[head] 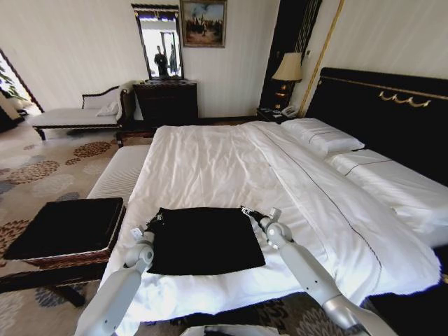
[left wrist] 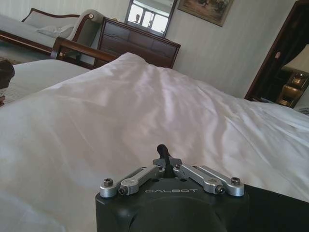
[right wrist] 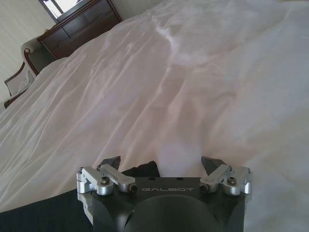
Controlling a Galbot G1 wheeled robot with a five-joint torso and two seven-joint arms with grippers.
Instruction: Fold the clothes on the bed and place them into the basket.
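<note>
The right gripper grabs the T-shirt (head: 206, 243) by its free corner next, since that corner of the T-shirt lies between its open fingers while the left gripper already holds the other corner.
The clothes (head: 203, 241), a black T-shirt, lie flat as a rough rectangle on the white duvet of the bed (head: 210, 161), near its foot. My left gripper (head: 155, 219) rests at the shirt's far left corner. In the left wrist view that gripper (left wrist: 164, 153) is shut, with a small black tip pinched between the fingers and black fabric (left wrist: 275, 208) beside it. At the far right corner, my right gripper (head: 246, 211) is open. In the right wrist view it (right wrist: 161, 164) stands open around a corner of the shirt (right wrist: 142, 170). The basket (head: 66, 227), wicker with black lining, stands left of the bed.
A cream striped bench (head: 119, 171) runs along the bed's left side behind the basket. Pillows (head: 322, 136) lie by the black headboard on the right. A dark dresser (head: 166, 101) and a white chaise (head: 70, 115) stand by the far wall.
</note>
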